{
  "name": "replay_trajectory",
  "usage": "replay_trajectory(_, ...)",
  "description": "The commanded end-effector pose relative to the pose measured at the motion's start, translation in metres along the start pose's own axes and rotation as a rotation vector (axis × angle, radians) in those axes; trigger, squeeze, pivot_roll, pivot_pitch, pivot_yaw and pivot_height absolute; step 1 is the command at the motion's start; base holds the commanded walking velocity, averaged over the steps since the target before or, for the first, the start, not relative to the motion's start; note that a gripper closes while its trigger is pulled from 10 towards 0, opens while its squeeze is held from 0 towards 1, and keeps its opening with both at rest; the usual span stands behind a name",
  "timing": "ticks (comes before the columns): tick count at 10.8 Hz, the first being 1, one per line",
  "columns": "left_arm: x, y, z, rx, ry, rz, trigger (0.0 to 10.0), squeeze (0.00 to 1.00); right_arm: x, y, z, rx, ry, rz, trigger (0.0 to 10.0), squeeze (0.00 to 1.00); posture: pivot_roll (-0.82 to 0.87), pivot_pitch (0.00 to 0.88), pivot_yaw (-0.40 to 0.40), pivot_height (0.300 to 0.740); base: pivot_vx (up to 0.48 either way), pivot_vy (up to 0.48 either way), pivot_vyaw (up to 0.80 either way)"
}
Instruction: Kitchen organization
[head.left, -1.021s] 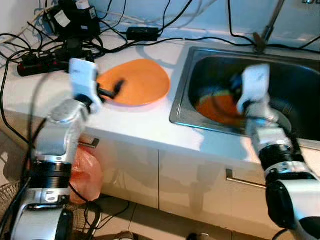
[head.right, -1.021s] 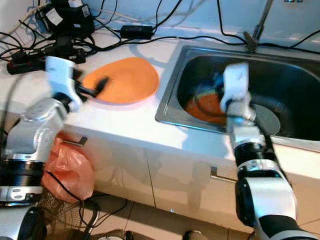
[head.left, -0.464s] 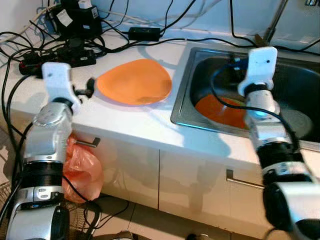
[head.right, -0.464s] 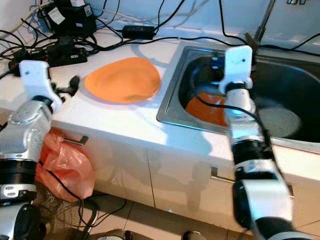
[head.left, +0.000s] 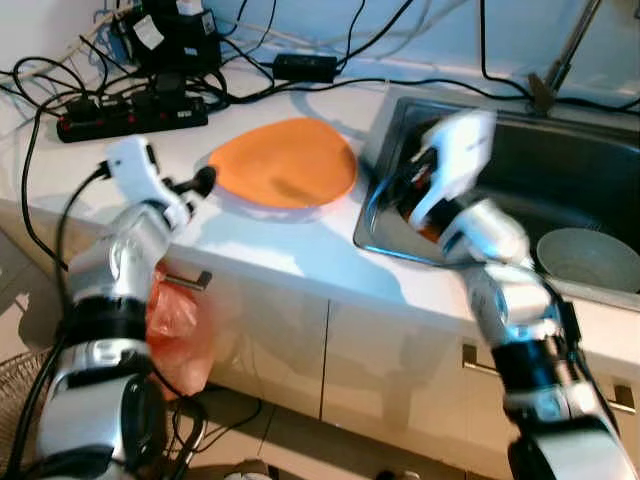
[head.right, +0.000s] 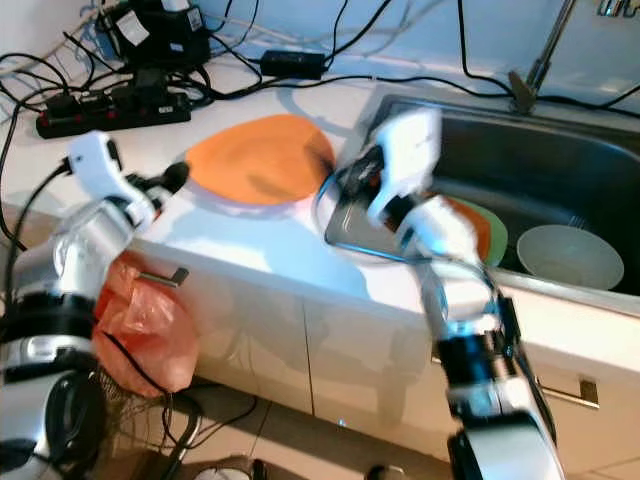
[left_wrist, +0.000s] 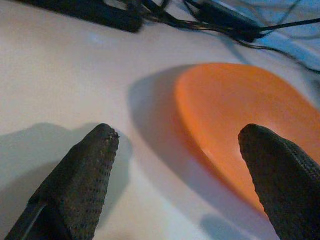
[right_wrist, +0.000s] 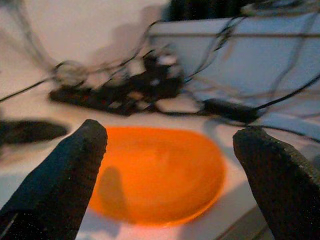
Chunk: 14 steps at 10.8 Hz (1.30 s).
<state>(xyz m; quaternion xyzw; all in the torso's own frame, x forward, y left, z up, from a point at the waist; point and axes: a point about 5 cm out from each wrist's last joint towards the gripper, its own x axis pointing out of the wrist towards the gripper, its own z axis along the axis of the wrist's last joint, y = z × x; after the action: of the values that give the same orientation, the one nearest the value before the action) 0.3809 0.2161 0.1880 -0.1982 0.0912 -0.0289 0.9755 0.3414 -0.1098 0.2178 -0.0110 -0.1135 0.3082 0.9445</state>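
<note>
I should next grab the orange plate with my left gripper by its thin raised rim, because the plate's broad side is far wider than my open fingers.
An orange plate (head.left: 283, 162) lies flat on the white counter (head.left: 300, 250), just left of the steel sink (head.left: 385, 110). My left gripper (head.left: 197, 183) hovers open at the plate's left edge; in the left wrist view its fingertips (left_wrist: 102, 137) straddle the orange plate (left_wrist: 235, 120) rim. My right gripper (head.right: 365, 178), blurred, hangs open above the sink's left rim, facing the orange plate (right_wrist: 160, 172). In the sink lie a second orange plate with a green rim (head.right: 482, 226) and a pale bowl (head.right: 563, 255).
Power strips (head.left: 130, 112), adapters and tangled black cables crowd the counter's back left. A faucet stem (head.left: 562, 55) rises behind the sink. An orange plastic bag (head.left: 178, 325) hangs by the cabinet handle (head.left: 185, 281) below the counter.
My right gripper has lifted out of the sink and swung left to its rim, uncovering the bowl. My left gripper drew back left, then came down to the plate's edge. The camera shifted.
</note>
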Motion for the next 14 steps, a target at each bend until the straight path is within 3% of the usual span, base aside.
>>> replay_trajectory(1,0.002,-0.001,-0.002,-0.054,0.032,-0.021,10.0,0.00,-0.004,0.001,0.004,0.002,0.005,0.036,10.0,0.00,0.12,0.053,0.025,0.740,0.000,0.000,0.00)
replay_trajectory(5,0.010,-0.007,-0.008,-0.329,0.106,-0.079,10.0,0.00,-0.015,0.006,0.011,0.023,0.047,0.062,10.0,0.00,0.11,0.054,0.034,0.740,0.000,0.000,0.00)
replay_trajectory(6,0.014,-0.011,-0.009,-0.436,0.107,-0.120,10.0,0.00,-0.016,0.007,0.012,0.026,0.045,0.069,10.0,0.00,0.11,0.057,0.035,0.740,0.000,0.000,0.00)
replay_trajectory(7,0.017,-0.014,-0.008,-0.479,0.102,-0.115,10.0,0.00,-0.017,0.008,0.014,0.029,0.047,0.066,10.0,0.00,0.10,0.056,0.038,0.740,0.000,0.000,0.00)
replay_trajectory(8,0.019,-0.016,-0.018,-0.505,0.157,-0.098,0.0,0.00,-0.018,0.008,0.016,0.025,0.049,0.061,10.0,0.00,0.10,0.058,0.043,0.740,0.000,0.000,0.00)
replay_trajectory(12,0.022,-0.027,-0.028,-0.554,0.214,-0.129,0.0,0.00,-0.024,0.011,0.016,0.033,0.070,0.077,10.0,0.00,0.09,0.064,0.051,0.740,0.000,0.000,0.00)
replay_trajectory(14,0.023,-0.029,-0.029,-0.559,0.219,-0.135,0.0,0.00,-0.031,0.015,0.009,0.030,0.143,0.139,10.0,0.00,0.09,0.066,0.051,0.740,0.000,0.000,0.00)
